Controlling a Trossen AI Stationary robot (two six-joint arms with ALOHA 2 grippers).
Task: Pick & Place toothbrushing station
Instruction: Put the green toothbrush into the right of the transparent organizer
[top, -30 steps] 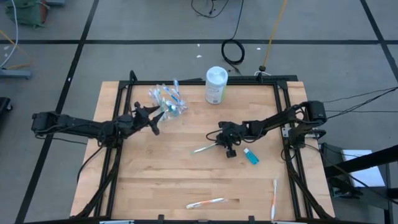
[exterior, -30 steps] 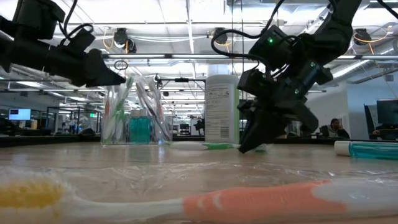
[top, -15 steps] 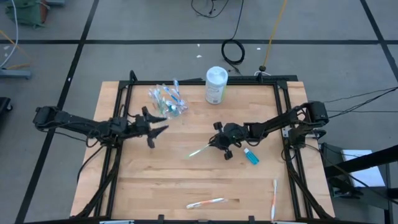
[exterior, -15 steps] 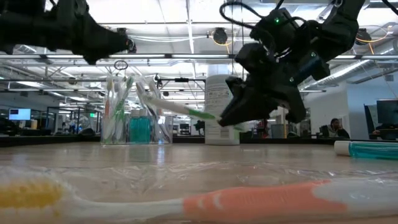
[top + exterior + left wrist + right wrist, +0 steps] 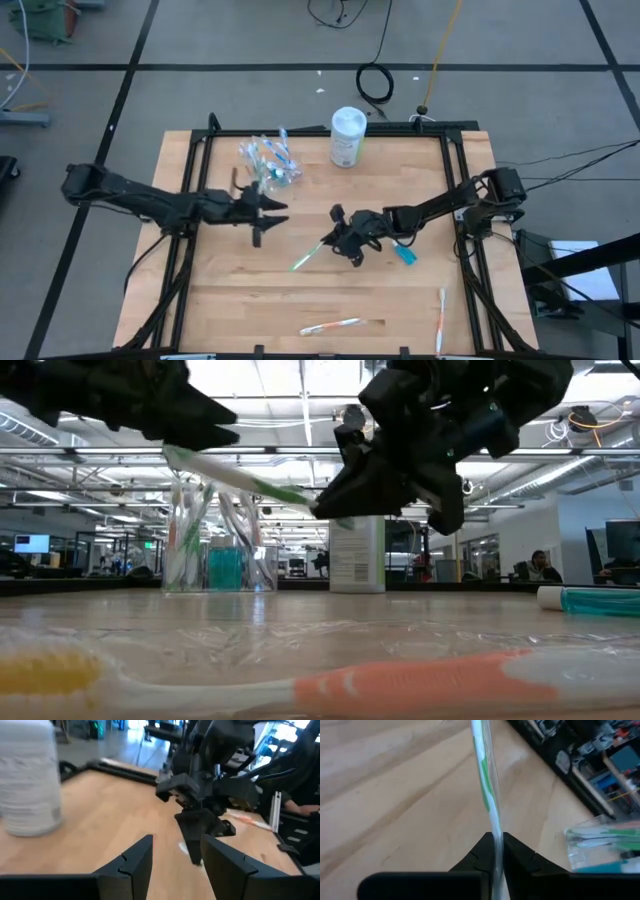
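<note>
I will grab the white-and-green toothbrush by its handle [image 5: 307,257] with my left gripper. Then I will stand the toothbrush in the clear cup.
A clear cup [image 5: 268,162] holding several toothbrushes stands at the far left of the table. My right gripper [image 5: 338,238] is near the table's middle, shut on a white-and-green toothbrush [image 5: 305,258] that sticks out toward the near left. My left gripper [image 5: 272,212] hangs open and holds nothing, a little to the left of it and nearer than the cup. In the left wrist view, the open left gripper [image 5: 175,862] faces my right arm. A teal tube [image 5: 404,253] lies on the table to the right of my right gripper. My right gripper pinches the toothbrush near one end [image 5: 494,832] between its two fingertips. The fingers come from the table's right, slanting slightly down, and the brush [image 5: 240,478] runs on ahead of them. The brush is lifted clear of the table.
A tall white canister [image 5: 347,137] stands at the far edge. Two more toothbrushes lie by the near edge, one at the middle [image 5: 330,326] and one at the right [image 5: 440,320]. A black frame rims the table.
My right gripper has risen, rolled and gone toward the table's left, lifting the green-and-white toothbrush off the table. My left gripper has left the cup's side, moving up, toward the near edge and the table's middle, and has turned toward the right gripper.
</note>
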